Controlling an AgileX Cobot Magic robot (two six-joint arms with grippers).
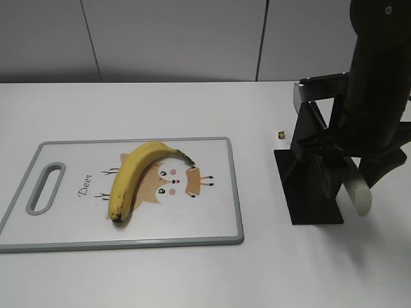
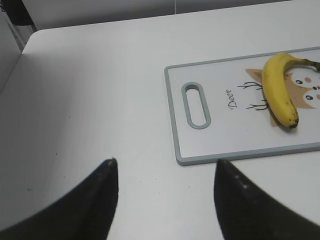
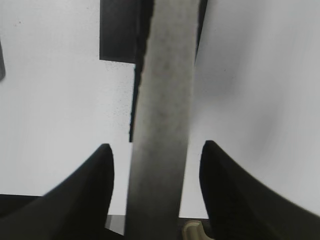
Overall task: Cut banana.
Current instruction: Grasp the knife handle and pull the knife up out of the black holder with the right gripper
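The black stand encloses the knife's blade, so my right gripper must next grab its pale grey handle [image 1: 361,192] to cut the banana.
The yellow banana [image 1: 131,173] lies curved on the white cutting board [image 1: 212,212], dark stem toward the right; it also shows in the left wrist view [image 2: 277,85]. A knife with a pale grey handle [image 1: 361,192] rests in a black stand [image 1: 311,199], its blade [image 1: 318,86] pointing back. My right gripper [image 1: 359,172] is open, its fingers on either side of the knife handle [image 3: 160,110] with gaps on both sides [image 3: 156,150]. My left gripper [image 2: 165,167] is open and empty over bare table, left of the board [image 2: 225,145]. It is out of the exterior view.
The board has a grey rim and a handle slot [image 1: 45,187] at its left end. A small brass-coloured object [image 1: 281,135] lies on the table beside the stand. A grey wall runs behind the white table.
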